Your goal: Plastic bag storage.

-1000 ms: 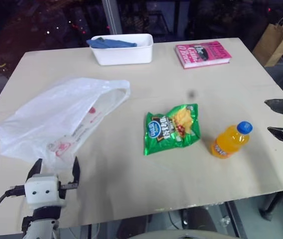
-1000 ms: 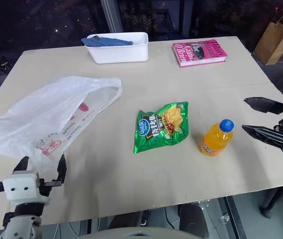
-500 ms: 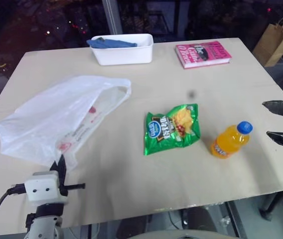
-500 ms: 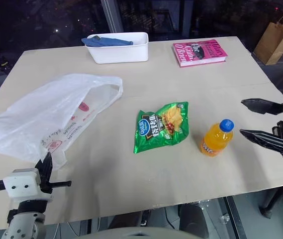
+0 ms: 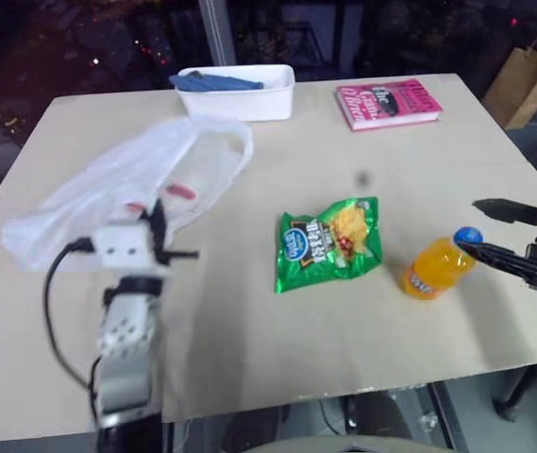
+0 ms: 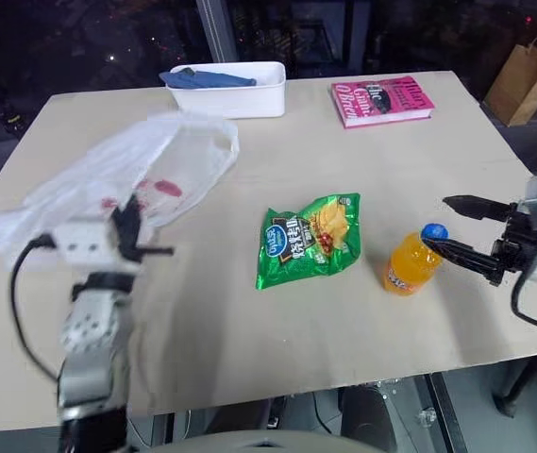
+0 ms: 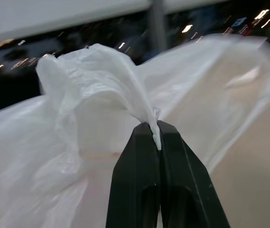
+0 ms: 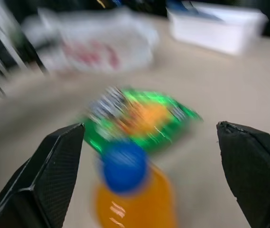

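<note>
The orange bottle stands upright between the open fingers of my right gripper. My right gripper needs to move down a little and close on the bottle next; it's too early to pinch the green chips packet point(image 5: 328, 245).
The plastic bag point(image 5: 108, 184), thin translucent white with red print, lies on the left half of the table, its near edge lifted. My left gripper point(image 5: 158, 225) is shut on a pinched fold of that edge; in the left wrist view the two black fingers point(image 7: 139, 156) are pressed together with the film of the plastic bag point(image 7: 101, 90) rising from between them. My right gripper point(image 5: 480, 231) stands open at the table's right edge, its fingers point(image 8: 54, 161) spread on either side of the orange bottle's blue cap point(image 8: 124, 166) without touching it.
An orange juice bottle point(image 5: 435, 267) stands right of a green chips packet point(image 5: 327, 243) at mid-table. A white bin point(image 5: 240, 92) with a blue cloth and a pink book point(image 5: 389, 102) sit along the far edge. A brown paper bag point(image 5: 525, 77) stands beyond the far right corner.
My left gripper closed on the bag's near edge, then moved forward and up, lifting that edge. My right gripper came in toward the bottle and stayed open.
</note>
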Available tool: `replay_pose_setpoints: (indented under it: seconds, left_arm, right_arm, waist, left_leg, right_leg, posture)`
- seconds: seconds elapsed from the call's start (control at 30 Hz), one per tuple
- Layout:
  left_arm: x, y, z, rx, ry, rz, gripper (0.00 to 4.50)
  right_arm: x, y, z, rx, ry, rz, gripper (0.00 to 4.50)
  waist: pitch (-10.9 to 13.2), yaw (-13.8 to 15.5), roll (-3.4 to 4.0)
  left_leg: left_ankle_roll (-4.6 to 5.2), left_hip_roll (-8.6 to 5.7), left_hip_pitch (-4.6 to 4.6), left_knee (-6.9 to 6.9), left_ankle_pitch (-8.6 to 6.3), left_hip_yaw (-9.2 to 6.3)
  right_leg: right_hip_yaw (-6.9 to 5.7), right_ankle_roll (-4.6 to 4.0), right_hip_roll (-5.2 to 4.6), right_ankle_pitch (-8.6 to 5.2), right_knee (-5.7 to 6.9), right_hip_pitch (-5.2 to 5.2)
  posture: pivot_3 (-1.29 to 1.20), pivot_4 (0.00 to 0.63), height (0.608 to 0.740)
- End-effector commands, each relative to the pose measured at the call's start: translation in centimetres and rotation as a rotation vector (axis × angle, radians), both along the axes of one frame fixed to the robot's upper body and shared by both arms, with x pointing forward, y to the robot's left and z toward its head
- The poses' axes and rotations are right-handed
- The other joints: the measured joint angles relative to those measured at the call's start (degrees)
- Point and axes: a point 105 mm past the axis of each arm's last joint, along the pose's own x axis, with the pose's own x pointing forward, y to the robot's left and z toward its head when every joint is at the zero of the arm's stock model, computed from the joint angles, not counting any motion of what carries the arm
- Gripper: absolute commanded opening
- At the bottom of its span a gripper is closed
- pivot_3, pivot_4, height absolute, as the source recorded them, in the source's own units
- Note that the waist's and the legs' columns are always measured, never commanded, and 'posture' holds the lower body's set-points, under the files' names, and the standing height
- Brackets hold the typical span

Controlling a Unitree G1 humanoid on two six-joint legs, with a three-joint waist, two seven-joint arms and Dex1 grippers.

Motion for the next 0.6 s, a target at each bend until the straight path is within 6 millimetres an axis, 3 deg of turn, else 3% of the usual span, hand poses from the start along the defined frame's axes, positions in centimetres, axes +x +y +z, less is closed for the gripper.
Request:
replay_pose_setpoints:
  seconds: [0.03, 0.13, 0.23, 0.3, 0.43, 0.5, 0.6]
  left_arm:
    - [1.8, -2.2, 1.4, 0.011, -0.042, -0.116, 0.09]
    - [4.1, -4.6, 3.0, -0.004, -0.077, -0.255, 0.09]
    - [4.8, -7.9, 3.5, 0.037, -0.065, -0.484, 0.09]
    - [3.9, -9.9, 2.9, 0.063, -0.018, -0.661, 0.09]
    - [0.5, -11.5, 1.2, 0.059, 0.1, -0.944, 0.09]
    - [-1.9, -11.4, 0.5, 0.045, 0.178, -1.066, 0.09]
    - [-3.5, -9.7, 0.5, 0.027, 0.221, -1.063, 0.09]
  right_arm:
    - [-0.1, -0.1, 0.1, -0.043, -0.007, -0.015, 4.5]
    - [-0.4, 0.3, -1.1, -0.023, 0.047, -0.025, 4.5]
    - [-0.4, 1.7, -1.7, 0.01, 0.081, 0.004, 4.5]
    - [0.0, 2.3, -1.9, 0.025, 0.081, 0.008, 4.5]
    - [0.5, 2.6, -2.7, 0.016, 0.113, -0.01, 4.5]
    - [0.6, 2.6, -2.9, -0.006, 0.123, -0.016, 4.5]
    - [0.7, 2.6, -2.3, 0.027, 0.136, -0.021, 4.5]
  waist:
    - [0.0, -0.33, 0.0]
    - [-0.02, -0.14, -0.03]
    - [-0.02, -0.11, -0.02]
    - [-0.01, -0.45, -0.04]
    - [-0.01, -0.61, -0.01]
    - [0.0, -0.72, -0.02]
    - [0.02, -0.78, 0.03]
  left_leg:
    - [-0.01, 0.0, 0.0, 0.0, 0.0, 0.02]
    - [-0.01, 0.02, 0.01, -0.05, 0.0, -0.01]
    - [-0.01, 0.02, -0.03, -0.05, 0.01, -0.06]
    - [0.0, 0.0, -0.01, -0.07, 0.0, 0.03]
    - [-0.01, 0.02, -0.04, -0.1, 0.0, 0.03]
    - [-0.01, 0.08, -0.04, -0.12, 0.0, 0.02]
    - [0.0, 0.14, -0.09, -0.13, -0.01, 0.02]
  right_leg:
    - [0.04, 0.0, 0.0, 0.0, -0.01, -0.01]
    - [0.04, 0.0, 0.03, 0.0, -0.02, -0.02]
    - [-0.04, 0.0, 0.02, 0.0, -0.02, -0.04]
    - [0.09, 0.0, 0.0, 0.0, -0.04, -0.05]
    - [0.11, 0.0, 0.02, 0.0, -0.02, -0.14]
    - [0.11, 0.0, 0.04, -0.01, -0.03, -0.16]
    - [0.12, -0.01, 0.06, -0.01, -0.02, -0.22]
  posture:
    - [0.0, 0.15, 0.74]
    - [0.0, 0.15, 0.74]
    - [0.0, 0.15, 0.74]
    - [0.0, 0.15, 0.74]
    - [0.0, 0.15, 0.74]
    - [0.0, 0.15, 0.74]
    - [0.0, 0.15, 0.74]
